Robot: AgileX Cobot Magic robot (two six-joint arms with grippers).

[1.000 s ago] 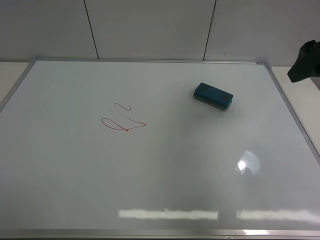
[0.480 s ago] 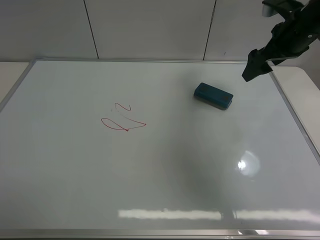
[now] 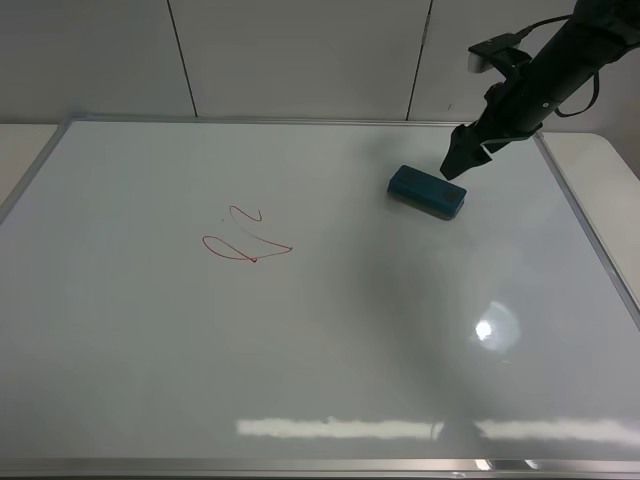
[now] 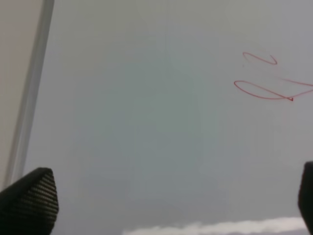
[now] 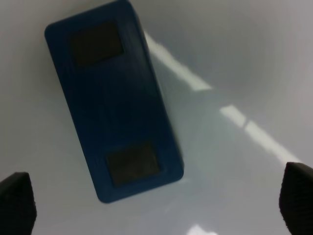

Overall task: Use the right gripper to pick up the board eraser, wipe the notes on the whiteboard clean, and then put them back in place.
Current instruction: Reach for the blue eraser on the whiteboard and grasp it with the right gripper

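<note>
My right gripper should next grab the board eraser (image 3: 427,191) by its long sides to wipe the red notes off the whiteboard.
The blue board eraser (image 3: 427,191) lies flat on the whiteboard (image 3: 300,350), right of middle near the far edge. It lies left of centre in the right wrist view (image 5: 115,98), with two dark patches on its top. My right gripper (image 3: 465,160) hovers just above and to the right of it, open and empty; in the right wrist view (image 5: 156,205) the eraser lies ahead of the spread fingertips. Red scribbled notes (image 3: 245,240) sit left of centre and also show in the left wrist view (image 4: 269,83). My left gripper (image 4: 168,205) is open over bare board and is out of the exterior view.
The whiteboard has a metal frame (image 3: 590,230) and lies on a pale table (image 3: 600,150). A panelled wall (image 3: 300,50) stands behind. Light glare (image 3: 495,328) shows on the board's near right part.
My right arm has come in from the right edge, moving left and down until its gripper is just above the eraser. The eraser and the notes have not moved.
</note>
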